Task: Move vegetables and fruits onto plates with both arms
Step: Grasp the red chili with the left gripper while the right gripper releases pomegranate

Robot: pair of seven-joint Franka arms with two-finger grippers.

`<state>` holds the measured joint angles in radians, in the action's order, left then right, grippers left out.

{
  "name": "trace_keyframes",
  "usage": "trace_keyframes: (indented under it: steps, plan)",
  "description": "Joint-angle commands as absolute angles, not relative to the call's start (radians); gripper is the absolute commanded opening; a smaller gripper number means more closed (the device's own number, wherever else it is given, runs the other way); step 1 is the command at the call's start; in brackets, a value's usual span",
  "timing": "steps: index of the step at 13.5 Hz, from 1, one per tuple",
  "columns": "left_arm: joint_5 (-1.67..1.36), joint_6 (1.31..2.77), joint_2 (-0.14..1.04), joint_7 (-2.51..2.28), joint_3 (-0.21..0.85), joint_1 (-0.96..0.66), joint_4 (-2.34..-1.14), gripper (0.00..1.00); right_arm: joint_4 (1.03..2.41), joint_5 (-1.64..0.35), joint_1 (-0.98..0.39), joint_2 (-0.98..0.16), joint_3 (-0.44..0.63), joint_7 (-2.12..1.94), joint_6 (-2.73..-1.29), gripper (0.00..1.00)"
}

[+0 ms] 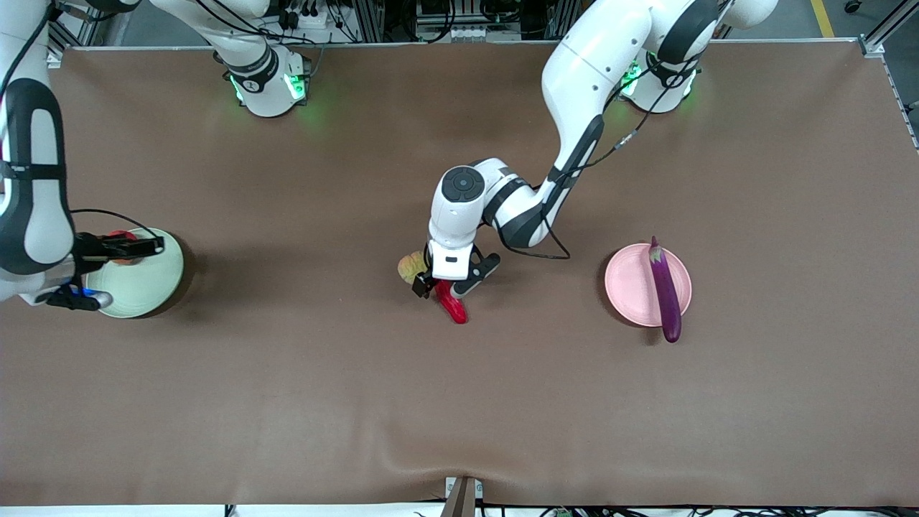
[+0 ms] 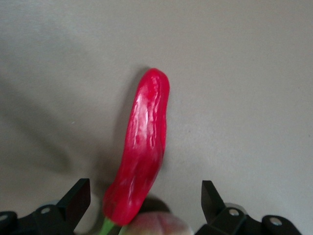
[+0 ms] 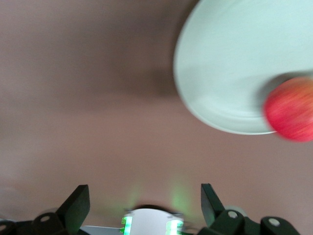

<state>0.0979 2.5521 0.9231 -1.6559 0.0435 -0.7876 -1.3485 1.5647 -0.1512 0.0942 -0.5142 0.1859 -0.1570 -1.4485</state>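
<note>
My left gripper's fingers stand above the red chili pepper [image 1: 454, 307] and the peach [image 1: 411, 266], so closing now would miss. It should go about 3 cm toward the chili pepper's tip and about 2 cm lower next, before it closes.
The red chili pepper [image 1: 454, 307] lies on the table near its middle, with the peach [image 1: 411, 266] touching its stem end. My left gripper [image 1: 450, 281] is open just above them, its fingers either side of the chili's stem end [image 2: 144, 147] and the peach [image 2: 155, 225]. The purple eggplant [image 1: 665, 291] lies across the pink plate [image 1: 632, 287], its tip overhanging the rim nearest the camera. The red pomegranate [image 1: 122, 235] rests on the green plate [image 1: 140, 287], partly hidden by my right gripper [image 1: 147, 246], which is open and empty above that plate's rim [image 3: 230, 63]. The pomegranate also shows in the right wrist view [image 3: 291, 110].
Brown cloth covers the table. The green plate sits at the right arm's end and the pink plate toward the left arm's end. The right arm's green-lit base [image 1: 269, 82] and the left arm's base [image 1: 657, 82] stand along the table edge farthest from the camera.
</note>
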Motion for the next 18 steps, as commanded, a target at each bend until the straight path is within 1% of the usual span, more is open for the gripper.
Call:
trace_keyframes:
  steps: [1,2,4,5,6,9,10,13,15,17,18]
  plan:
    - [0.091,2.58,0.966,-1.667,0.012,-0.796,-1.298,1.0,1.566,-0.201,0.061,-0.5,0.186,-0.045,-1.421,1.0]
    - [0.092,2.585,0.972,-1.667,0.008,-0.796,-1.298,1.0,1.566,-0.227,0.048,-0.499,0.184,-0.013,-1.411,1.0]
    - [0.095,2.589,0.982,-1.66,-0.006,-0.798,-1.299,0.37,1.565,-0.262,0.044,-0.497,0.161,0.064,-1.398,1.0]
    - [0.097,2.589,0.985,-1.658,-0.008,-0.798,-1.299,0.14,1.565,-0.271,0.044,-0.488,0.14,0.108,-1.394,1.0]
    - [0.097,2.589,0.983,-1.658,-0.008,-0.798,-1.299,0.0,1.565,-0.275,0.044,-0.482,0.112,0.161,-1.394,1.0]
    - [0.1,2.576,0.948,-1.654,-0.008,-0.79,-1.302,0.0,1.557,-0.285,0.044,-0.477,0.045,0.296,-1.396,1.0]
    - [0.101,2.557,0.925,-1.652,-0.008,-0.784,-1.305,0.0,1.555,-0.32,0.044,-0.476,0.034,0.331,-1.396,1.0]
    - [0.098,2.377,0.865,-1.524,-0.005,-0.755,-1.307,0.0,1.555,-0.389,0.035,-0.474,0.005,0.415,-1.405,1.0]
    - [0.091,2.249,0.825,-1.398,-0.002,-0.729,-1.307,0.0,1.549,-0.435,0.022,-0.474,-0.037,0.518,-1.429,1.0]
    - [0.09,2.148,0.784,-1.278,0.0,-0.686,-1.322,0.0,1.562,-0.437,-0.02,-0.477,-0.078,0.625,-1.511,1.0]
    - [0.089,2.09,0.767,-1.197,0.0,-0.671,-1.325,0.0,1.575,-0.428,-0.062,-0.482,-0.092,0.696,-1.573,1.0]
